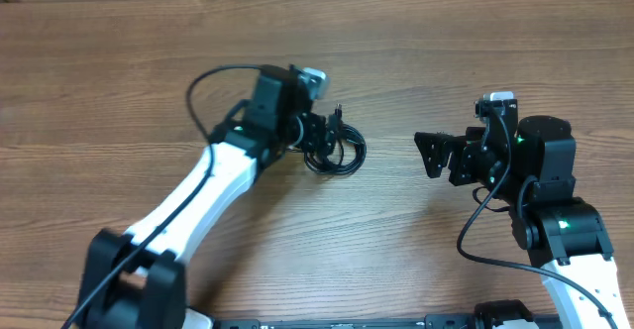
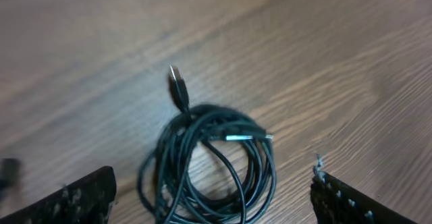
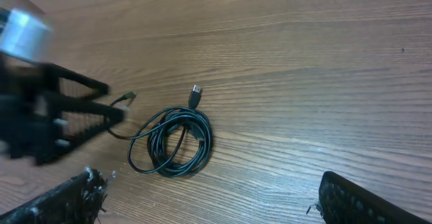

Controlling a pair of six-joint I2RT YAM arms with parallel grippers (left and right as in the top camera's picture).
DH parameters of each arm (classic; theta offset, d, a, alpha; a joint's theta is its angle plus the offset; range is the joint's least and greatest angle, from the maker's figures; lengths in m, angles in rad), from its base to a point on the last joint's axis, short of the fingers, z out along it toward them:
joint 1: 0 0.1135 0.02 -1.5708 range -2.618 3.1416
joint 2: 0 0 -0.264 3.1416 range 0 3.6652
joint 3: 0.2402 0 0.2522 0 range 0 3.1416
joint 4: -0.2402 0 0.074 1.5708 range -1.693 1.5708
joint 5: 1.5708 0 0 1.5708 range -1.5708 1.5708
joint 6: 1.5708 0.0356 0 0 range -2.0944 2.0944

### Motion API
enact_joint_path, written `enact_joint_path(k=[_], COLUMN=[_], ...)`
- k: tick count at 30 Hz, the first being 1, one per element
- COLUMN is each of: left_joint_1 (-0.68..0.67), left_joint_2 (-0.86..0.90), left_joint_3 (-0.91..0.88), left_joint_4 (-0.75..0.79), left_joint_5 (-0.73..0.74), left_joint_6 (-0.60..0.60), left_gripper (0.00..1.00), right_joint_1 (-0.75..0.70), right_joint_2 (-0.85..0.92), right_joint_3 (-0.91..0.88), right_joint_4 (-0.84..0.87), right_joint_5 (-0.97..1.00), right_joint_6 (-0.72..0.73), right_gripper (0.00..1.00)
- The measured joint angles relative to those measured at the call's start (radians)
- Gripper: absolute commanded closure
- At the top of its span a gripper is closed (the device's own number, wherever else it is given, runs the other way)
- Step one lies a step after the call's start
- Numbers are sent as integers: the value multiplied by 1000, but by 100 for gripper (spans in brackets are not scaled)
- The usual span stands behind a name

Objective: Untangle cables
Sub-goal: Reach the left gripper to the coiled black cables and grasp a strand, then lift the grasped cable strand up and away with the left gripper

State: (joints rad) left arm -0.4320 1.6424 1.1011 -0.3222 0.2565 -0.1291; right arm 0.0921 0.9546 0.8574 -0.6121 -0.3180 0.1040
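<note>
My left gripper next needs to grab a strand of the coiled black cables and lift it up to untangle the cables.
The cables are a small coil of thin black wires with plug ends on the wooden table, at the centre of the overhead view. My left gripper is open, right over the coil's left side. In the left wrist view the coil lies between the spread fingers, with a USB plug pointing away and a metal-tipped plug on top. My right gripper is open and empty, to the right of the coil with a gap between. The right wrist view shows the coil ahead of its fingers.
The wooden table fills all views. The left arm reaches in from the lower left and the right arm base sits at the lower right. The left gripper's fingers also show in the right wrist view.
</note>
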Motion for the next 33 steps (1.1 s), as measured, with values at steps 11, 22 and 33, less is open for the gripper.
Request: enact_joint_path(k=[11,22,33], left_joint_1=[-14,-20,-20], left_joint_2=[175,177,-5], left_joint_3=[0,14,365], left_joint_4=[-14,-43,-42], left_joint_5=[-10,57,274], left_joint_6=[-13,-29,-102], left_gripper=[64,96,96], right_joint_1=[0,0,0], right_joint_2=[0,29,150], right_joint_3=[0,0,0], right_joint_4=[-2,-1,10], right_joint_5=[0,-1,-100], right_joint_6=[0,0,0], right_gripper=[0,0,0])
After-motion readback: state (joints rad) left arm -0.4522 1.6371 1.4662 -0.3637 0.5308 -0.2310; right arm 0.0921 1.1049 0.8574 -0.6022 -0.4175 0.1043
